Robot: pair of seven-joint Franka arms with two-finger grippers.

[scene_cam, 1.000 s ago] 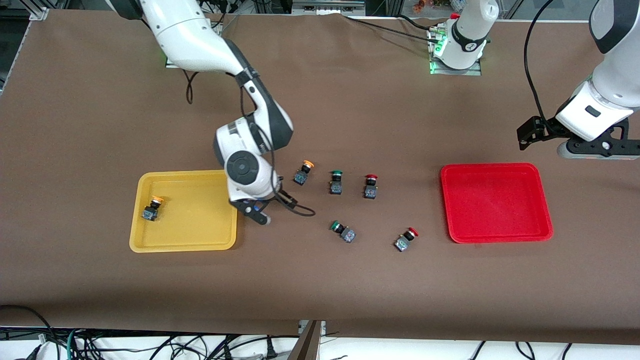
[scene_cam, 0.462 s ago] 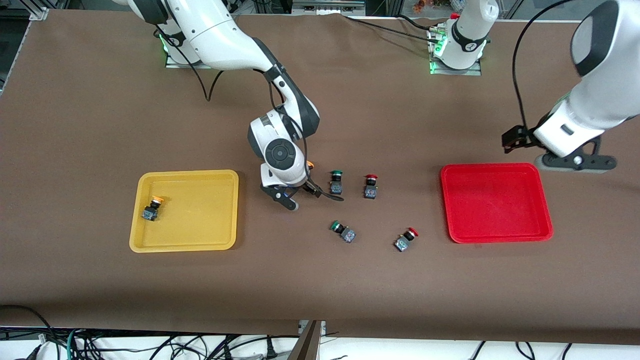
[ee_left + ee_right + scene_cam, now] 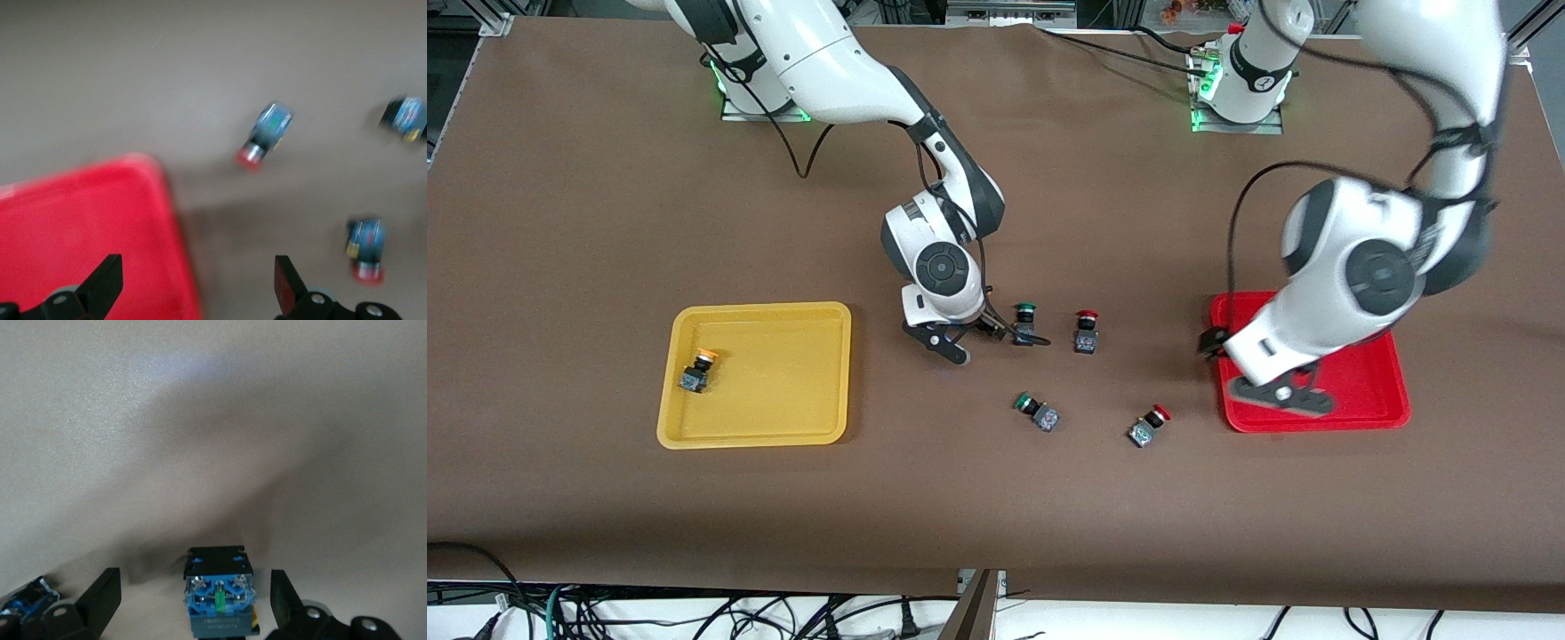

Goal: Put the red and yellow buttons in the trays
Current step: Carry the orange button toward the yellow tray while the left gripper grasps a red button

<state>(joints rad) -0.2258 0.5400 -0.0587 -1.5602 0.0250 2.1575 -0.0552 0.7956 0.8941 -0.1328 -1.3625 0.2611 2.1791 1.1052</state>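
The robot's right gripper needs to close on the yellow button now. Its fingers are on either side of the blue button body (image 3: 220,593), so they would hold the button.
My right gripper (image 3: 969,336) is low over the table beside the yellow tray (image 3: 783,396). It is open, with a dark and blue button body (image 3: 219,600) between its fingers. That button's cap is hidden, and the wrist hides the button in the front view. One yellow button (image 3: 696,369) lies in the yellow tray. My left gripper (image 3: 1276,394) is open and empty over the red tray's (image 3: 1369,391) edge toward the table's middle. Two red buttons (image 3: 1086,331) (image 3: 1148,425) lie on the table. The left wrist view shows the tray (image 3: 80,233) and both red buttons (image 3: 263,133) (image 3: 365,250).
Two green-capped switches (image 3: 1024,323) (image 3: 1036,412) lie among the red buttons; the first is close beside my right gripper. Another switch body (image 3: 27,597) shows at the edge of the right wrist view. Brown cloth covers the table.
My right gripper moved from the yellow tray's edge to the yellow button on the table and now straddles it. My left arm swung in and down over the red tray's edge.
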